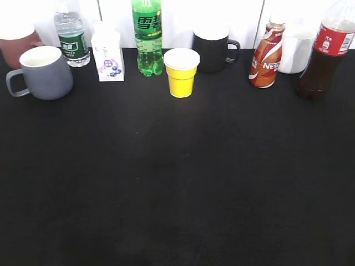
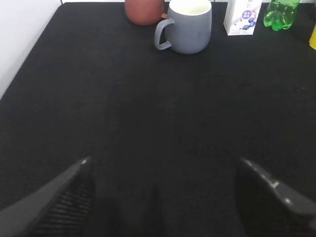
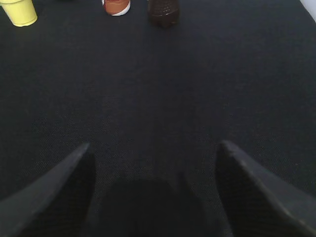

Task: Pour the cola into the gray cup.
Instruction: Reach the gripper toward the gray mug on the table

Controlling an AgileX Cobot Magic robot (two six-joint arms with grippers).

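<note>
The left gripper next needs to grab the gray cup by its slim handle [image 1: 11,84], where the fingers fit around, since the gray cup has a wide, round body [image 1: 50,78].
The cola [image 1: 324,58], a clear bottle of dark liquid with a red label, stands upright at the far right of the table; only its base shows in the right wrist view [image 3: 163,11]. The gray cup [image 1: 45,72], blue-gray with a white inside and its handle to the left, stands at the far left and shows in the left wrist view [image 2: 189,27]. My left gripper [image 2: 163,165] is open and empty, well short of the cup. My right gripper [image 3: 153,148] is open and empty, well short of the cola. Neither gripper shows in the exterior view.
Along the back stand a reddish-brown mug [image 1: 16,47], a water bottle [image 1: 72,39], a white carton [image 1: 108,55], a green soda bottle [image 1: 147,39], a yellow cup [image 1: 182,72], a black mug [image 1: 213,50], a Nescafe bottle [image 1: 266,58] and a white mug [image 1: 295,50]. The table is covered in black cloth [image 1: 177,183].
</note>
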